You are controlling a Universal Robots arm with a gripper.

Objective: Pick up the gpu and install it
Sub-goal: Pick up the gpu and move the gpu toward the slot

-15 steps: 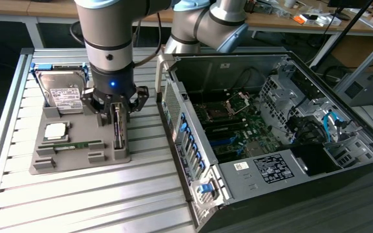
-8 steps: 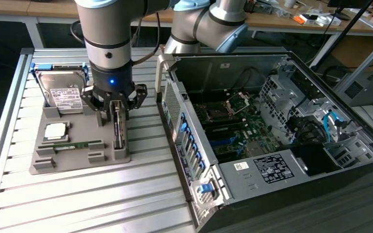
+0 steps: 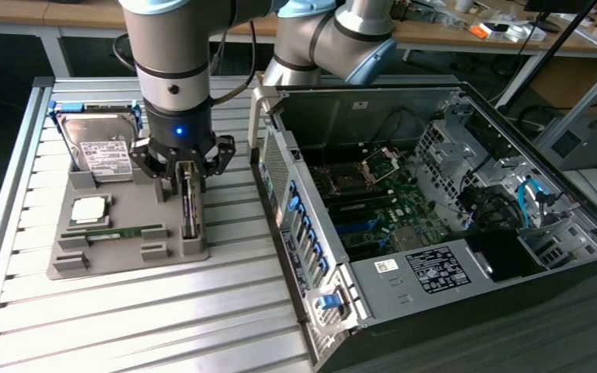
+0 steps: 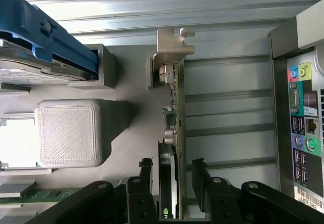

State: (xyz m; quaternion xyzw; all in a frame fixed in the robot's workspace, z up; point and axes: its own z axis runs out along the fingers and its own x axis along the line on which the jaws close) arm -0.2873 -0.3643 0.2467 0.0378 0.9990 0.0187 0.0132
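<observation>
I should next use my gripper to pick up the GPU by its upper edge at the fan end [image 3: 186, 176], because its lower edge sits in the tray slot [image 3: 192, 244]. Then I can install it.
The gpu [image 3: 187, 211] stands on its edge in a slot of the grey holder tray [image 3: 122, 263], a thin dark card with a silvery bracket [image 4: 170, 46] at one end. My gripper [image 3: 184, 180] hangs straight above it and is open. In the wrist view the gpu [image 4: 173, 128] runs between my two black fingers [image 4: 147, 176], one on each side with a small gap to the card; the gripper [image 4: 172, 183] straddles its fan end.
On the same tray lie a silver hard drive [image 3: 102, 148] in a blue caddy, a processor [image 3: 89, 208] and a green memory stick [image 3: 112, 231]. The open computer case [image 3: 434, 210] stands close by on the exterior view's right, motherboard exposed. Its rear ports [image 4: 304, 113] show beside the tray.
</observation>
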